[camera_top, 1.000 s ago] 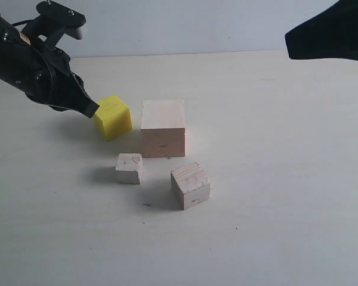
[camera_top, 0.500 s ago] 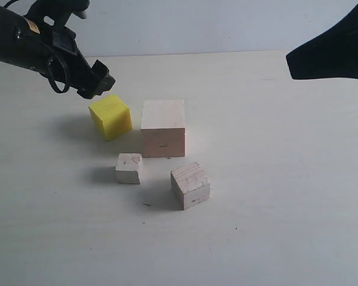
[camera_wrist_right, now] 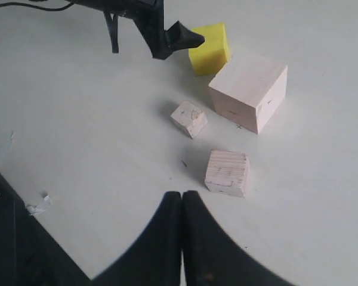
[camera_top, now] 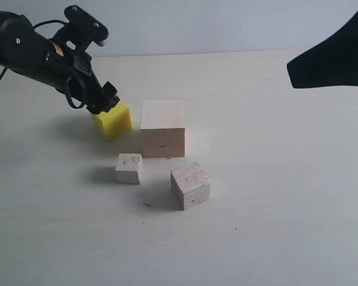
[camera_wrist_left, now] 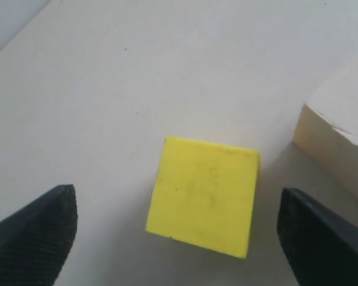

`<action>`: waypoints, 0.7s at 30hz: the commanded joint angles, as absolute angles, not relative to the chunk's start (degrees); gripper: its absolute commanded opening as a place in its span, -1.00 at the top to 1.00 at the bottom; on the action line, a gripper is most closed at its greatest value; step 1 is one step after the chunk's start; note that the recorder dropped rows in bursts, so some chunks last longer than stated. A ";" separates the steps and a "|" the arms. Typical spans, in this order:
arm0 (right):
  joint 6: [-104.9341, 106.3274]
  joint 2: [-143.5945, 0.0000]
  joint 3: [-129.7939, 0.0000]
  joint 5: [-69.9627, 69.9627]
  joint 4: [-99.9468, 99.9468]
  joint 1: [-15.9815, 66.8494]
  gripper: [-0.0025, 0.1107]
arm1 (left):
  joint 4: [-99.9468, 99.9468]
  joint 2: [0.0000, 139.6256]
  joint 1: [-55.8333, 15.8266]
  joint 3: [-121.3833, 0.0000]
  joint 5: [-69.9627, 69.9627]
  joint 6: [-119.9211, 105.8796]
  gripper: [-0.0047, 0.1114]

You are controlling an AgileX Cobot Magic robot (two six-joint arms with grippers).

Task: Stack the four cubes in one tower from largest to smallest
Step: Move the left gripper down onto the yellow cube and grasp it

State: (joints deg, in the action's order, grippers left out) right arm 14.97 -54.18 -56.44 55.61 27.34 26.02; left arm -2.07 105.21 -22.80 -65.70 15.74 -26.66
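Note:
My left gripper needs to stack the yellow cube (camera_top: 114, 122) onto the largest wood cube (camera_top: 163, 127), so it should next grab the yellow cube by its opposite sides.
Four cubes sit singly on the pale table (camera_top: 274, 179). The yellow cube (camera_top: 114, 122) is just left of the largest pale wood cube (camera_top: 163, 127). In front of them are the smallest wood cube (camera_top: 129, 168) and the medium wood cube (camera_top: 190, 185). My left gripper (camera_top: 104, 104) hovers over the yellow cube's back left. It is open wide, and in the left wrist view the yellow cube (camera_wrist_left: 203, 195) lies between the fingers (camera_wrist_left: 42, 232) without touching them. My right gripper (camera_wrist_right: 182, 196) is shut and empty, held high on the right, away from the cubes.
The right arm (camera_top: 334, 53) shows as a dark shape at the upper right of the exterior view. A corner of the largest cube (camera_wrist_left: 340, 131) stands close beside the left gripper's far finger. A pale wall (camera_top: 197, 24) runs behind the table.
The left gripper was already wide open beside the yellow cube's left side and has stayed so. It moved across and slightly down over the cube. The cubes have not moved.

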 commanded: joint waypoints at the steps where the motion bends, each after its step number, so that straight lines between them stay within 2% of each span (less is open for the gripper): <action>1: 14.78 -54.02 -56.30 56.96 28.39 25.98 0.96 | -1.81 107.14 -22.15 -69.30 18.16 -26.81 -0.58; 21: 14.88 -54.02 -56.30 58.62 28.29 25.98 0.96 | -0.92 115.93 -21.88 -76.27 24.41 -26.96 -0.58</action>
